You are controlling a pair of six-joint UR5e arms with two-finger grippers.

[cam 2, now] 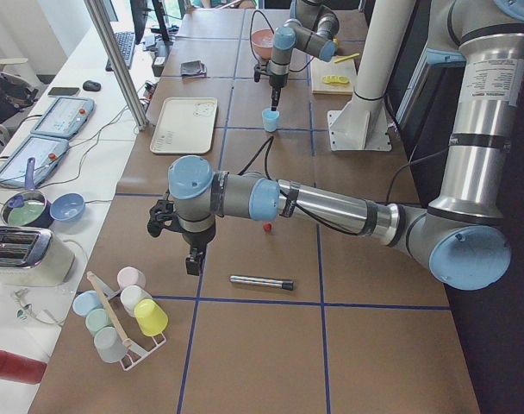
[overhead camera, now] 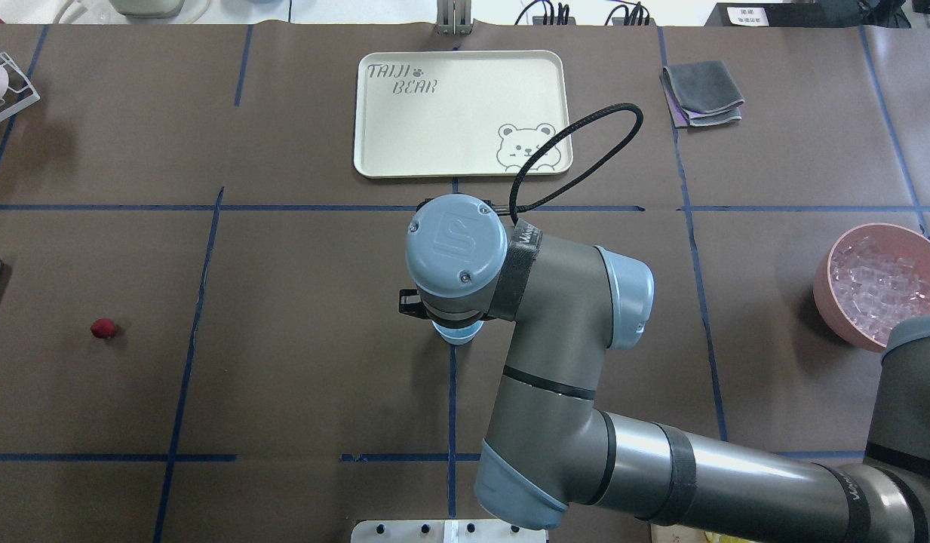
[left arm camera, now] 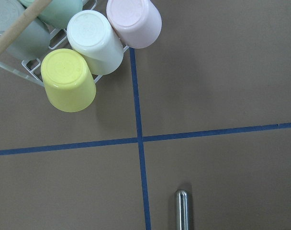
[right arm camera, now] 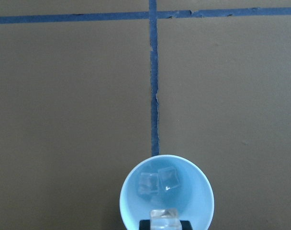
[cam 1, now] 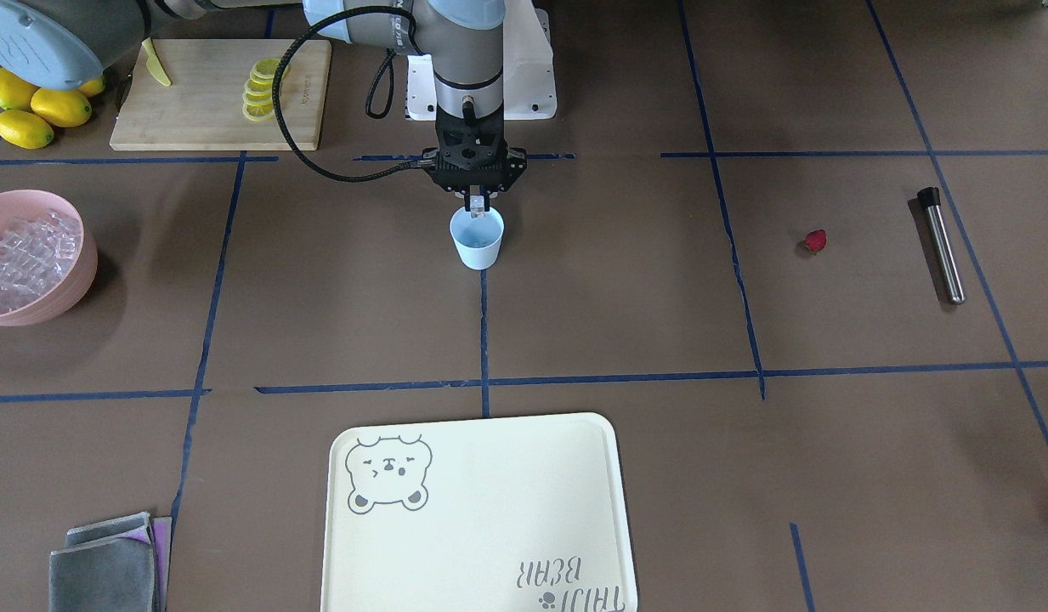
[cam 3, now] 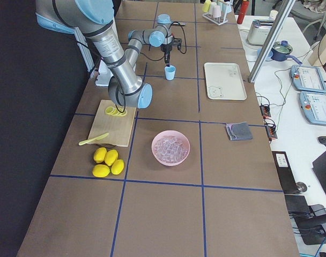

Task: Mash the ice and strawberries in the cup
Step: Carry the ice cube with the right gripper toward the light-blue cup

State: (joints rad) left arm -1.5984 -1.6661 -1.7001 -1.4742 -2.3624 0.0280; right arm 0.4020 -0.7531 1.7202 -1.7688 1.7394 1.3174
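My right gripper opens now, since the ice cube's lower end (cam 1: 477,213) shows inside the cup's opening (cam 1: 478,231), so the ice cube would drop in.
The light blue cup (cam 1: 478,244) stands near the table's middle, with two ice cubes (right arm camera: 157,182) on its bottom. My right gripper (cam 1: 478,205) hangs just above its rim, shut on another clear ice cube (right arm camera: 164,216). More ice (cam 1: 22,255) fills the pink bowl (cam 1: 87,255). The dark red strawberry (cam 1: 816,241) lies alone on the table, far from the cup. My left gripper (cam 2: 193,261) hovers near the cup rack, beside a metal muddler (cam 2: 260,281); whether it is open or shut I cannot tell.
A cream tray (cam 1: 481,510) lies across the table from the robot's base. A cutting board (cam 1: 209,110) with lemon slices, whole lemons (cam 1: 31,110), folded cloths (cam 1: 107,565) and a rack of upturned cups (left arm camera: 88,57) sit around the edges.
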